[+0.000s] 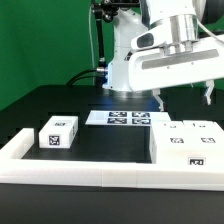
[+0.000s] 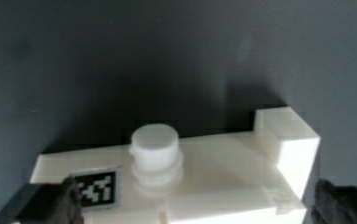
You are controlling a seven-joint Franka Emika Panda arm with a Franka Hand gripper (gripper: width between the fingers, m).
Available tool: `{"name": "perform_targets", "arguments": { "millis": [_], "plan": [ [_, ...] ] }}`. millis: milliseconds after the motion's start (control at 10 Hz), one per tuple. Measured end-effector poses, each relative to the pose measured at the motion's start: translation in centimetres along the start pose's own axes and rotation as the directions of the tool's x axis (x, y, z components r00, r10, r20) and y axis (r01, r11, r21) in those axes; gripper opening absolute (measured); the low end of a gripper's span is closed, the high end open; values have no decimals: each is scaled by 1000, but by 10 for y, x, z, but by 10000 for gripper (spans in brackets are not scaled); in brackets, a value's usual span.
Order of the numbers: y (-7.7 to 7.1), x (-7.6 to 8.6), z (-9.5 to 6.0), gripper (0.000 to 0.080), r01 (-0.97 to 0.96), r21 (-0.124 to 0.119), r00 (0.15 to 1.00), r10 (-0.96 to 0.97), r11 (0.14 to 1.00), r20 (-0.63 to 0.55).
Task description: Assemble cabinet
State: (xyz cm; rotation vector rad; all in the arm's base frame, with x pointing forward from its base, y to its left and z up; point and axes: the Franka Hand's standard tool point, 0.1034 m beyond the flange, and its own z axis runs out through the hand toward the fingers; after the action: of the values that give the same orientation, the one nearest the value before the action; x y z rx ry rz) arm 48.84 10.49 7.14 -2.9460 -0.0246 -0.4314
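The cabinet is to be assembled. My gripper will next grab the large white cabinet block's round white peg (image 2: 154,150).
A large white cabinet block (image 1: 186,146) with tags on top lies at the exterior view's right. A small white tagged cube (image 1: 58,132) stands at the left. My gripper (image 1: 184,98) hangs open just above the large block, its fingers wide apart. In the wrist view, the gripper (image 2: 193,206) straddles a white cabinet part (image 2: 228,165) with a raised wall, a round white peg (image 2: 154,150) and a tag (image 2: 97,188). The dark fingers (image 2: 43,204) stand at either side of it. I cannot see them touching it.
The marker board (image 1: 127,118) lies flat on the black table behind the parts. A long low white rail (image 1: 100,171) runs along the front and turns back at the exterior view's left. The robot's base (image 1: 128,60) stands behind, before a green backdrop.
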Motion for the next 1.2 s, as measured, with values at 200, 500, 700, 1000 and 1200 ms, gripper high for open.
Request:
{"name": "perform_targets", "arguments": {
  "millis": [200,500,700,1000,1200],
  "plan": [
    [9,-2,4,649,15,-8,1000,-15,1000,-1],
    [16,-7,19,649,15,-16,990,-17,1000,-139],
    [16,-13,23,649,16,-11,996,-17,1000,-90],
    [16,-10,28,649,11,-17,997,-12,1000,-82],
    [15,-5,35,649,9,-11,996,-10,1000,-86]
  ]
}}
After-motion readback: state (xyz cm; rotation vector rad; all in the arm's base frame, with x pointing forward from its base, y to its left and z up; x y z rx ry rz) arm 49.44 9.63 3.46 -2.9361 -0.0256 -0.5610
